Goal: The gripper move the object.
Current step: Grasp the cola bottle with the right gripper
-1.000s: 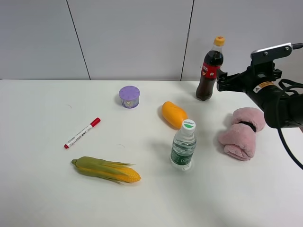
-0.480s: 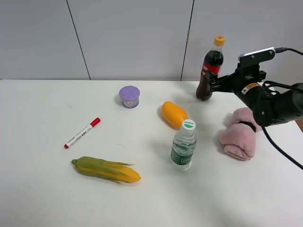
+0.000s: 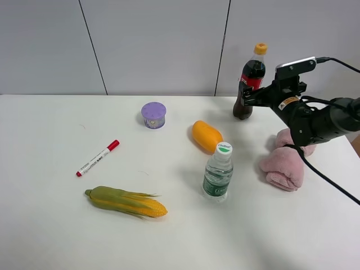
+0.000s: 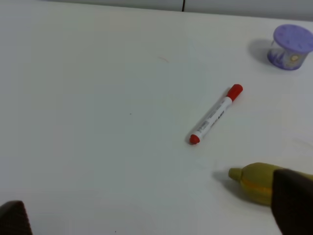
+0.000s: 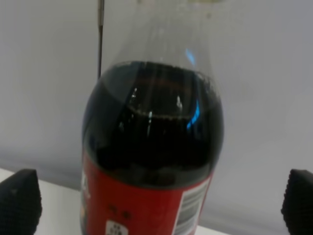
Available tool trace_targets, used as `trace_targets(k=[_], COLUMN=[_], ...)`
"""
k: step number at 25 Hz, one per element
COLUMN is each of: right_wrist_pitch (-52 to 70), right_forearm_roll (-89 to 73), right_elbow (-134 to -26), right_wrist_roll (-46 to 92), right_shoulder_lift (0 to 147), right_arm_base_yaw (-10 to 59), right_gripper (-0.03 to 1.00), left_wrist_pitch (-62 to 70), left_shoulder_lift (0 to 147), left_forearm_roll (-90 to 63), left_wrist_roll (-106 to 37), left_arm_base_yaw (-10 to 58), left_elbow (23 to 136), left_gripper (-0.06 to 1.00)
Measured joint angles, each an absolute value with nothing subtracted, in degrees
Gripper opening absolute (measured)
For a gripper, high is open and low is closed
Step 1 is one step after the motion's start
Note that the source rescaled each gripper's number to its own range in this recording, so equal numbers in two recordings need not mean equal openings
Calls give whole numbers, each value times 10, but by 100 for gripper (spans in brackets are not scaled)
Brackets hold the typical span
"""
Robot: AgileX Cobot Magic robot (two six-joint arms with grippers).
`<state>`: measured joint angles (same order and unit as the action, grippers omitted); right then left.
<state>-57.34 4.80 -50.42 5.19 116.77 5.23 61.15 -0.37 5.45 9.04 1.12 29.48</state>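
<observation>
I should next grab the cola bottle with my right gripper by its red-labeled body [image 3: 251, 82] to move the bottle, which leaves its orange-yellow cap [image 3: 260, 48] free.
The tall cola bottle [image 3: 252, 72], dark drink with a red label and an orange-yellow cap, stands upright at the back right of the white table [image 3: 50, 225]. My right gripper [image 3: 247, 100] is open, with its fingertips still just short of the bottle's body at the label. In the right wrist view the bottle [image 5: 151, 147] fills the middle, and the black fingertips [image 5: 19, 200] stand wide apart at the two edges, clear of it. My left gripper [image 4: 151, 215] is open and empty above the table's left side. It does not show in the exterior view.
A pink rolled towel [image 3: 287, 157] lies under my right arm. A clear water bottle [image 3: 217, 174], an orange fruit [image 3: 206, 136], a purple cup [image 3: 153, 115], a red-capped marker [image 3: 98, 158] and a corn cob [image 3: 126, 201] are spread over the table.
My right gripper has moved left, closer to the cola bottle, but its open fingers do not yet straddle it. The bottle has stayed in place.
</observation>
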Motion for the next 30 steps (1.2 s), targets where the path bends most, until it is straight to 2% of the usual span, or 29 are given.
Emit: trace_targets(k=[18,27,28,30], right_wrist_pitch=[-570,-563,-563,-567], right_forearm_roll=[80,90,92,96], right_elbow=[-614,-635,-635,-636], right_wrist_roll=[13,-17,-19,-24], right_shoulder_lift=[1250,1268,1269,1270], right_arm_base_yaw=[52,53,54,54], right_gripper=[100,100,98,83], left_wrist_pitch=[611,611,611,611], left_shoulder_lift=[-4,-4,-4,-4], left_forearm_roll=[55,55,55,55], left_wrist_roll=[90,90,90,90], left_arm_base_yaw=[11,11,11,11], left_elbow=[295,295,295,295], left_gripper=[100,100,100,100])
